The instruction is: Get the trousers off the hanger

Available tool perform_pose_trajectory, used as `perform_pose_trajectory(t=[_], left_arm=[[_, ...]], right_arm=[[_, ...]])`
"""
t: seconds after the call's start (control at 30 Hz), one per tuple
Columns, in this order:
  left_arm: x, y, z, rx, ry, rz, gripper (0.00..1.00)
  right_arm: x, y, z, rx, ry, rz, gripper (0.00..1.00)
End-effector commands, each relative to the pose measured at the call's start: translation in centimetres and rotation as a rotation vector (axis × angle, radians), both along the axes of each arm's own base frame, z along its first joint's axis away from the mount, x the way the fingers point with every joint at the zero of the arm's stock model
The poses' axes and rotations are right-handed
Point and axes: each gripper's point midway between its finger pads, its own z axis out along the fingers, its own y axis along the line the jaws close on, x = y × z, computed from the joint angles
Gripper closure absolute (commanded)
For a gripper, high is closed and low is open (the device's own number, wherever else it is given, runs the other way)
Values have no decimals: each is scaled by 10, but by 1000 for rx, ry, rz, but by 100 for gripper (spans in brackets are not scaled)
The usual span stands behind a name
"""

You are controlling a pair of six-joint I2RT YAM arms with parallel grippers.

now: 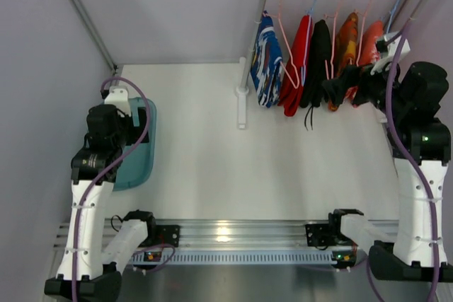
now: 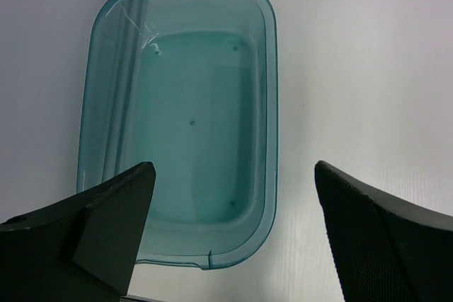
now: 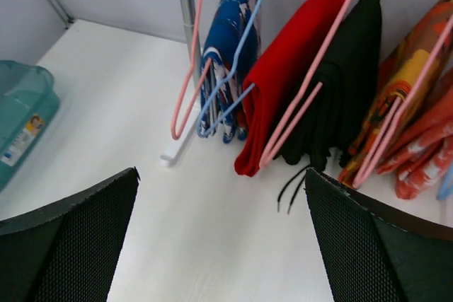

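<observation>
I will next use my right gripper to grab the pink wire hanger (image 3: 185, 93) by its side wire near the hook (image 3: 199, 5). The trousers will stay free for my left gripper to remove.
The blue patterned trousers (image 1: 267, 61) hang at the left end of the rail and also show in the right wrist view (image 3: 228, 40). The thin pink wire hanger (image 3: 185, 93) loops down just left of them; in the top view its wire (image 1: 286, 47) runs along their right side. My right gripper (image 3: 221, 175) is open and empty, high over the table in front of the hung clothes, right of the trousers and apart from them; in the top view it (image 1: 343, 88) sits by the orange garments. My left gripper (image 2: 233, 167) is open and empty above a teal tub.
The teal tub (image 2: 271, 104) is empty at the table's left side (image 1: 145, 157). The rack's post (image 1: 251, 40) and foot (image 1: 241, 107) stand left of the trousers. A light-blue hanger (image 3: 230, 100), a red garment (image 3: 287, 68), a black garment (image 3: 340, 90) and orange garments (image 3: 410, 104) hang to the right.
</observation>
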Motion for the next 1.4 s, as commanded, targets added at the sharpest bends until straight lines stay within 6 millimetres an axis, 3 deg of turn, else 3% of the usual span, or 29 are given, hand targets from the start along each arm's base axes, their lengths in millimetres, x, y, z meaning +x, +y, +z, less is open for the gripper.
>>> perform_pose_trajectory(t=[0.0,0.17,0.3,0.37,0.4,0.47,0.5,0.63,0.87,1.0,1.13,1.37], left_arm=[[6,3,11,-15,-68,30,1],[7,7,5,-3,-60,53,1],[9,8,5,-19,-62,78,1],[10,9,6,-18,-62,81,1],[10,9,7,-18,-62,81,1],[9,10,7,-15,-61,86,1],[8,10,7,-15,-60,90,1],[5,12,8,-7,-65,96,1],[4,15,7,9,-62,100,1],[3,15,5,10,-53,101,1],[3,15,3,10,-51,99,1],[8,13,-1,8,-40,94,1]], right_arm=[[-1,26,32,106,-30,108,1],[23,50,57,163,-84,149,6],[44,90,62,188,-77,216,13],[58,92,70,201,-92,179,20],[75,96,60,213,-50,159,23],[92,90,63,219,-49,99,28],[107,93,52,214,-17,89,28],[136,101,47,222,-11,86,31],[189,118,12,226,73,87,34],[202,128,-1,243,106,119,38],[196,155,-7,310,160,254,47],[193,171,-14,394,224,344,58]])
